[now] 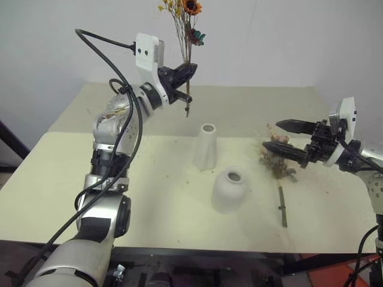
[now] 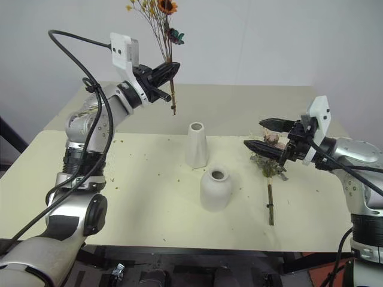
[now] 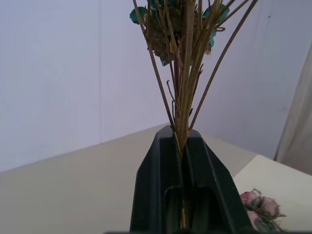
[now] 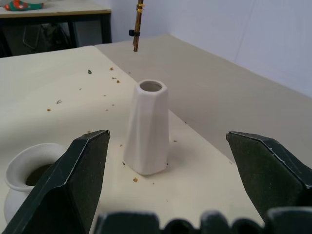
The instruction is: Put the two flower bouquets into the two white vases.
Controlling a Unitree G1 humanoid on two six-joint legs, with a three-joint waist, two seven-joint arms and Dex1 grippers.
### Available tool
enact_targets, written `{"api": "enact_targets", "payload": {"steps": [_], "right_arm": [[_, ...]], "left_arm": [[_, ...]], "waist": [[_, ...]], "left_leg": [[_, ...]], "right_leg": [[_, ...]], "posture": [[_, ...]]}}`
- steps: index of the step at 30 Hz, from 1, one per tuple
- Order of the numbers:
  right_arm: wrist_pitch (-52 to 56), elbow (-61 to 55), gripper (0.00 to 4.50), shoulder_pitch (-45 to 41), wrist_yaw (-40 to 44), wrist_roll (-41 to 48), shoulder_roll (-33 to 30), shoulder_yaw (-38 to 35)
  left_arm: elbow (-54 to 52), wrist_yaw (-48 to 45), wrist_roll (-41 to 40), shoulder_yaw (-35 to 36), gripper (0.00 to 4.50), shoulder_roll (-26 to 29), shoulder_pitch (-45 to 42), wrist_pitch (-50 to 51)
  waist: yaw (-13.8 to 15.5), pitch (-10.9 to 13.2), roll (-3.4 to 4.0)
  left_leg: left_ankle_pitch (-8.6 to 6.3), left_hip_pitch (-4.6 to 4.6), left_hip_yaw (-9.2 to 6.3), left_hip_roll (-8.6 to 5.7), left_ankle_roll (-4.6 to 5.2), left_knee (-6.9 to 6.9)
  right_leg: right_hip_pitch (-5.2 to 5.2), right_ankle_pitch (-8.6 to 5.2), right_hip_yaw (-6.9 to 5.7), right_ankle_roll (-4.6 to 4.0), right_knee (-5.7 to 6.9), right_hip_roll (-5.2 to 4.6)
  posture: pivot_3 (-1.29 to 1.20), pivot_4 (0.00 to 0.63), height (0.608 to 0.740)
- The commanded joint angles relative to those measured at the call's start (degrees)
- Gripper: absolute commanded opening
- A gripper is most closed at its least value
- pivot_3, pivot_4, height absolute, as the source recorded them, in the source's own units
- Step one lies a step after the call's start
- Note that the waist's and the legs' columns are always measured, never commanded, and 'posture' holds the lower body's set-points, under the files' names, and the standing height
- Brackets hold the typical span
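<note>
I need to grab the pink rose bouquet with my right gripper next by its stems just under the flowers (image 1: 280,184), since dried blossoms and thin petals spread over its top.
My left gripper (image 1: 188,73) is shut on the stems of the thin yellow-orange bouquet (image 1: 187,24) and holds it upright in the air. Its stem ends (image 1: 188,110) hang above and behind the tall tapered white vase (image 1: 206,146). The squat round white vase (image 1: 230,190) stands just in front of the tall one. The pink rose bouquet (image 1: 276,160) lies flat on the table at the right. My right gripper (image 1: 271,134) hovers open just above its flower end, pointing left toward the vases. The right wrist view shows the tall vase (image 4: 146,129) between my open fingers (image 4: 73,180).
The cream table (image 1: 149,197) carries scattered crumbs of dried plant around the vases. A plain wall rises behind its far edge. A light-topped table with dark legs (image 4: 58,14) stands in the background of the right wrist view.
</note>
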Motion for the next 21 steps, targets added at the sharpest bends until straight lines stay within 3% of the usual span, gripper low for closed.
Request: {"api": "enact_targets", "payload": {"steps": [1,7,21], "right_arm": [[1.3,-2.2,4.5,-1.1,-0.7,1.2,-1.0,-2.4],[1.7,-3.2,4.5,-0.6,-0.4,1.2,-0.9,-3.1],[1.8,-5.6,4.5,1.1,-0.9,1.9,-0.3,-4.8]], "left_arm": [[0.5,-2.8,-0.4,1.3,0.03,-0.9,-3.5,-3.0],[2.9,-7.3,-2.2,2.4,0.03,-3.3,-4.4,-3.6],[6.8,-10.0,3.4,-1.3,0.03,-6.3,-2.4,-6.7]], "waist": [[0.0,0.0,0.0],[-0.1,0.0,0.0],[-0.1,0.0,-0.01]], "left_leg": [[0.0,0.0,0.0,0.0,0.0,0.02],[0.0,-0.01,0.0,0.0,0.0,0.02],[0.0,-0.02,0.0,0.0,0.0,0.02]], "right_leg": [[0.0,0.0,0.0,0.01,0.0,0.0],[0.0,0.0,0.0,0.02,-0.02,0.01],[0.0,0.01,0.0,0.04,-0.02,0.01]], "posture": [[0.0,0.15,0.74],[0.0,0.15,0.74],[0.0,0.15,0.74]]}}
